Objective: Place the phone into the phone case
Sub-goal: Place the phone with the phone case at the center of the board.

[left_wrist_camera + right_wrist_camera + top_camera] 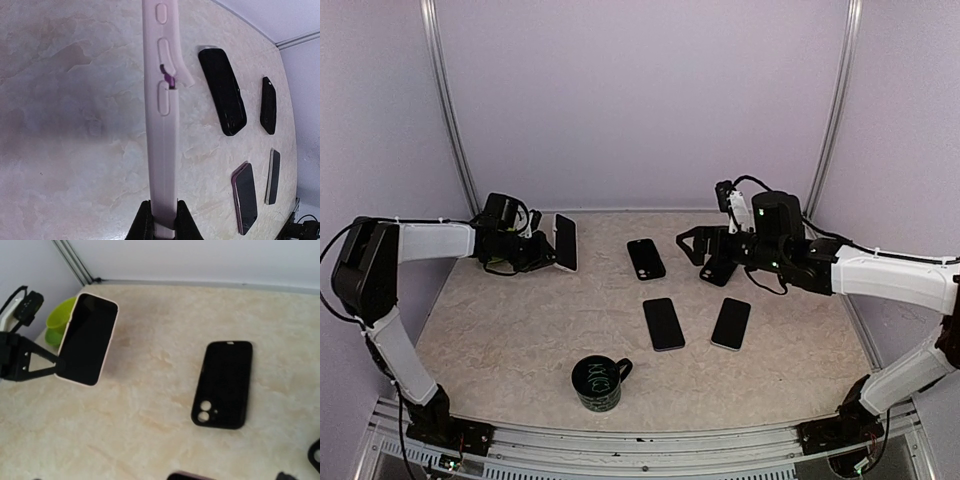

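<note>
My left gripper must keep holding the phone, standing on edge above the flat table, its shadow apart; let go now, it would drop and tip over. I should lower the gripper about 4 cm and move it about 4 cm outward first, then let go of the phone.
My left gripper (544, 253) is shut on the lower end of a phone in a pale pink case (566, 242) and holds it upright above the table's back left. In the left wrist view, the fingers (145, 222) pinch the case's edge (162, 150). A strip of purple phone (167, 75) shows where the case rim flares away. The right wrist view shows its dark screen (87, 337). My right gripper (698, 248) hovers open and empty at the back right. An empty black case (645, 258) lies beside it and also shows in the right wrist view (223, 382).
A second black case (716, 268) lies under my right gripper. Two bare phones (663, 323) (731, 323) lie flat mid-table. A dark mug (599, 383) stands near the front. A green object (57, 322) sits behind the held phone. Walls close in at the back and sides.
</note>
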Robot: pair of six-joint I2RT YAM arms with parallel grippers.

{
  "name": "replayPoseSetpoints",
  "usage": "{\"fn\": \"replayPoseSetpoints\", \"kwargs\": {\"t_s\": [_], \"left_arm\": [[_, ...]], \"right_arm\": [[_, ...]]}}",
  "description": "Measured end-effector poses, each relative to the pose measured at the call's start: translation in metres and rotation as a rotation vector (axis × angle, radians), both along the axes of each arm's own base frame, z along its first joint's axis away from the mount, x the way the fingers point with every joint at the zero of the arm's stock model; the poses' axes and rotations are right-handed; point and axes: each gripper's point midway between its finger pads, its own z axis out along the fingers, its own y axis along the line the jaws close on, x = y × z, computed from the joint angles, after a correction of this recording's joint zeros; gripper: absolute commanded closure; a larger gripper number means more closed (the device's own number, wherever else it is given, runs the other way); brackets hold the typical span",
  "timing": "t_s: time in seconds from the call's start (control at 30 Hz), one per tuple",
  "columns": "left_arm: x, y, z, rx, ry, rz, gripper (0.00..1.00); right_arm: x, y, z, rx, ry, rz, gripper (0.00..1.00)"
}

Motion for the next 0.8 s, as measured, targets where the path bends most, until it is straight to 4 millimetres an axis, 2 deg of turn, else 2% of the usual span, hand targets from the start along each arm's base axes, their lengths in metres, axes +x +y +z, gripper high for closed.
{"fn": "replayPoseSetpoints", "kwargs": {"t_s": [0.17, 0.27, 0.53, 0.8], "left_arm": [[0.009, 0.014, -0.028, 0.031, 0.096, -0.007, 1.00], [0.016, 0.021, -0.037, 0.056, 0.132, -0.011, 1.00], [0.039, 0.029, -0.036, 0.095, 0.161, -0.038, 0.95], [0.042, 0.026, -0.047, 0.091, 0.217, -0.065, 0.82]], "right_arm": [[-0.007, -0.009, -0.006, -0.017, -0.001, -0.008, 0.00], [-0.010, -0.013, -0.010, -0.029, -0.003, -0.009, 0.00], [-0.013, -0.020, -0.012, -0.058, -0.025, -0.016, 0.00], [-0.013, -0.022, -0.015, -0.083, -0.035, -0.014, 0.00]]}}
